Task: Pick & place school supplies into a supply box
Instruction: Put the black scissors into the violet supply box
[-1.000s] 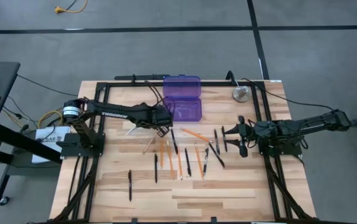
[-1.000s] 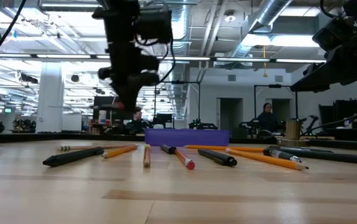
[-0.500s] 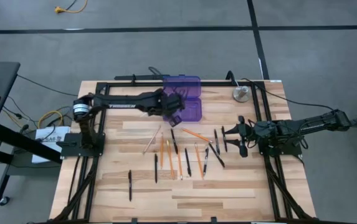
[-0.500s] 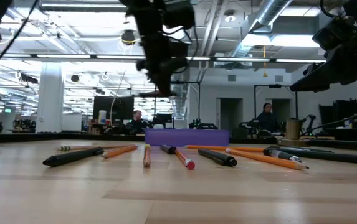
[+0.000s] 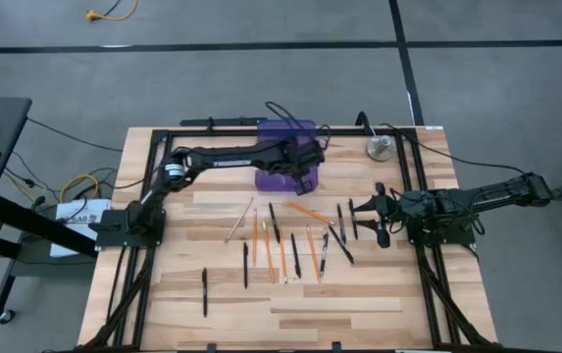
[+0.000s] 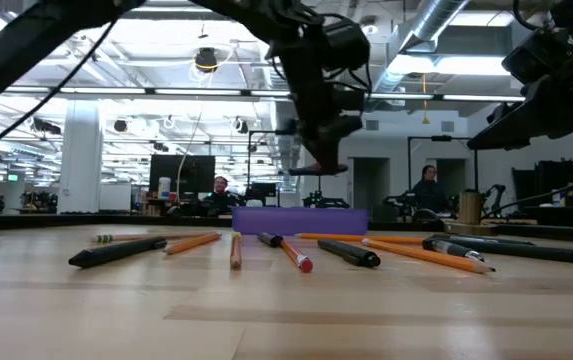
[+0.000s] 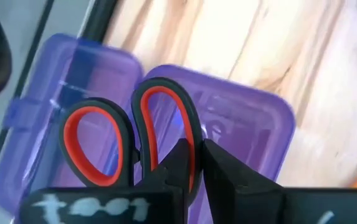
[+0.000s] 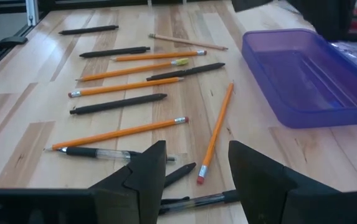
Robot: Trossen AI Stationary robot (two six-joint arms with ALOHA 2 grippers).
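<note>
One handle loop of the scissors is over the hinge edge of the lid. My left gripper should lower the scissors about 6 cm toward the inside of the purple tray first, and only then release them.
Small scissors with black, red-lined handle loops hang over the open purple supply box, with my left gripper shut on them. From above, that gripper stands over the box's tray, near the table's far edge. In the low view the gripper is well above the box. The blades are hidden. Orange pencils and dark pens lie flat mid-table. My right gripper waits open at the right, above pens and pencils. My left gripper pinches the rim of one handle loop between its two fingers, on the side away from the other loop. The fingers slant down from the table's left. The scissors are lifted clear above the box, loops pointing away from the gripper; the gripper hides the blades.
A round silver disc sits at the far right, beside the box. A black frame runs along the table's left, far and right edges. Bare wood lies toward the near edge, past one stray pen.
My left gripper, staying shut on the scissors, has swung toward the table's right and far edges, from left of the pencils to above the box. Its wrist has rolled along the way. The scissors have stayed clear of the table.
</note>
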